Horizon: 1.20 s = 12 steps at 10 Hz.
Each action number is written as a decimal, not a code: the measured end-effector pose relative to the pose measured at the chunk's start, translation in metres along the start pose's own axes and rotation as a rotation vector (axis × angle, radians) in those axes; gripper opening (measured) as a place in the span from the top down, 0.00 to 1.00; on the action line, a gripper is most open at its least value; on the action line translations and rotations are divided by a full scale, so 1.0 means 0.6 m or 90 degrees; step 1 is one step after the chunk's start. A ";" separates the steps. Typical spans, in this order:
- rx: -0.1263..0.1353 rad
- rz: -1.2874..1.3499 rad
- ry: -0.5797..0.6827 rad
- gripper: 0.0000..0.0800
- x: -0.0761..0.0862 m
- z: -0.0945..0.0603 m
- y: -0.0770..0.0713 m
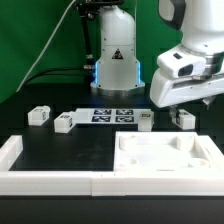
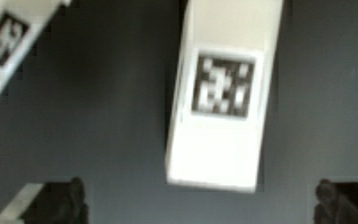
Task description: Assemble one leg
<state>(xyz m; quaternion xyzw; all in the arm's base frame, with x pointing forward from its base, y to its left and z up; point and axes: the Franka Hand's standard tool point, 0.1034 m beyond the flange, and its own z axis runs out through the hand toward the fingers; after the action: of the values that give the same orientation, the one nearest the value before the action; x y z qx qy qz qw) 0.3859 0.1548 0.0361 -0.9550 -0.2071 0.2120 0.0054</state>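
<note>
My gripper should move about 4 cm along the leg, farther over it, and lower about 3 cm next, before closing on the white leg: its fingers are still above the leg, so it is too early to close.
In the wrist view a white oblong leg (image 2: 224,95) with a black-and-white tag lies on the dark table, below and ahead of my gripper (image 2: 202,205). The dark fingertips (image 2: 51,200) stand wide apart on either side, with nothing between them. In the exterior view my gripper (image 1: 186,106) hovers above that leg (image 1: 183,118) at the exterior view's right. Three more legs lie on the table: one (image 1: 145,120) beside the marker board and two (image 1: 39,116) (image 1: 64,122) at the left.
The marker board (image 1: 112,115) lies mid-table before the robot base (image 1: 116,65). The large white tray-like piece (image 1: 130,160) sits in front at the right. A white wall (image 1: 20,160) runs along the front left. Another tagged white piece (image 2: 7,45) shows at the wrist view's edge.
</note>
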 end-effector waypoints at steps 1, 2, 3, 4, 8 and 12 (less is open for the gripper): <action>0.002 0.011 -0.061 0.19 -0.003 0.008 -0.006; 0.000 0.009 -0.107 0.19 -0.007 0.017 -0.009; -0.006 -0.003 -0.187 0.19 -0.017 0.025 -0.011; -0.010 -0.010 -0.235 0.19 -0.017 0.034 -0.012; -0.018 -0.021 -0.342 0.19 -0.034 0.073 -0.010; -0.017 -0.022 -0.341 0.51 -0.033 0.073 -0.010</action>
<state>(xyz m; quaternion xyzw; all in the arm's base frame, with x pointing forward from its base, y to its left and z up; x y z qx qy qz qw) 0.3494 0.1494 0.0048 -0.8612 -0.2205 0.4542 -0.0582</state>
